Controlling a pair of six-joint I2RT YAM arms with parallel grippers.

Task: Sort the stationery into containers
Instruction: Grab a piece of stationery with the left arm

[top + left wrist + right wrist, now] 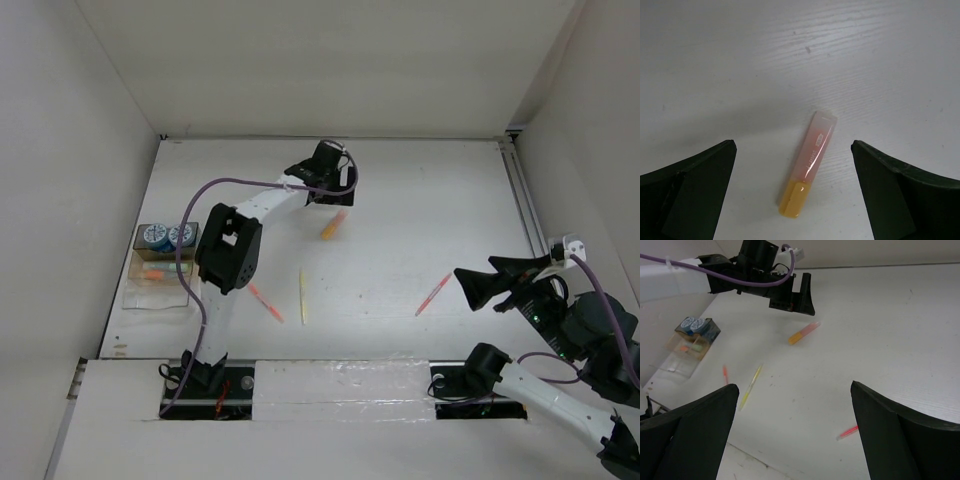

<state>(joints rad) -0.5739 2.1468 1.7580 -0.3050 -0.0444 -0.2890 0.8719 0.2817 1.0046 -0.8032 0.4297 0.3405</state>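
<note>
I should next grip the orange highlighter with my left gripper by its body near the cap (332, 227). The pale end then stays free to go into the tray (135, 295).
An orange highlighter (334, 224) lies on the white table, directly under my open left gripper (328, 202). In the left wrist view it (809, 165) lies between the wide-apart fingers, untouched by my left gripper (792, 146). My right gripper (472, 280) is open and empty above the table, near a pink pen (433, 294). An orange-red pen (266, 302) and a yellow pen (302, 296) lie near the front middle. The dark grey tray (135, 295) at the left holds two blue-and-white cylinders (168, 236), and the tan tray in front of it an orange highlighter (152, 272) and a green-grey one (178, 268).
White walls close in the table at the left, back and right. A metal rail (525, 200) runs along the right edge. The left arm's purple cable (230, 185) loops above the table between its base and wrist.
</note>
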